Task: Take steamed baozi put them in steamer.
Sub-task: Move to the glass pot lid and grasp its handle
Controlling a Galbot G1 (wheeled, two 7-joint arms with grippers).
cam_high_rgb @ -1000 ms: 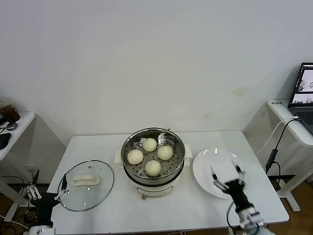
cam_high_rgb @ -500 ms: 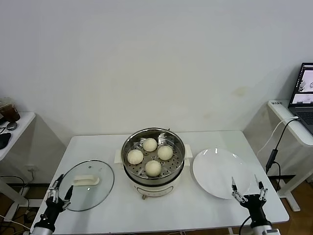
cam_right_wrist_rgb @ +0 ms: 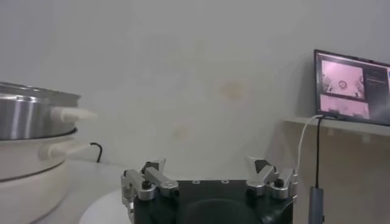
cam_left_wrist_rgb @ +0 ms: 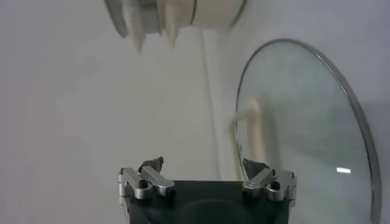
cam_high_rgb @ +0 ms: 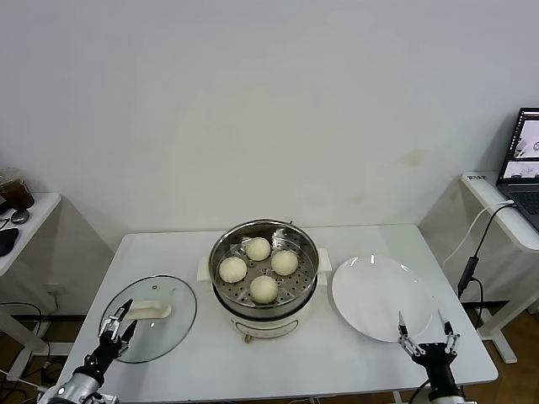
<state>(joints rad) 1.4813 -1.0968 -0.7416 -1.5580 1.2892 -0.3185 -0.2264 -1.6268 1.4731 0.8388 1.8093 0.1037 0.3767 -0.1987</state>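
The glass lid spreads wide and flat on the tabletop, so I will pick it up next with my left gripper by its narrow white handle (cam_high_rgb: pixel 148 310) (cam_left_wrist_rgb: pixel 256 131).
Several cream-white baozi (cam_high_rgb: pixel 264 289) lie on the perforated tray inside the shiny steel steamer (cam_high_rgb: pixel 225 244) on its white base at the table's middle. The steamer also shows in the right wrist view (cam_right_wrist_rgb: pixel 30 112). My left gripper (cam_high_rgb: pixel 120 321) is open and empty, low over the near left rim of the glass lid (cam_high_rgb: pixel 173 316). My right gripper (cam_high_rgb: pixel 423 335) is open and empty at the table's front right, by the near edge of the white plate (cam_high_rgb: pixel 379 290). In the left wrist view the open gripper (cam_left_wrist_rgb: pixel 206 167) faces the lid (cam_left_wrist_rgb: pixel 304 122).
The lid's white handle (cam_high_rgb: pixel 147 310) lies left of the steamer. A side table with a laptop (cam_high_rgb: pixel 526 164) and a hanging cable stands at the right. A small table with a dark cup (cam_high_rgb: pixel 15 189) stands at the far left.
My left gripper has moved up and right onto the lid's near edge. My right gripper has drawn back off the plate toward the table's front right edge. The baozi have not moved.
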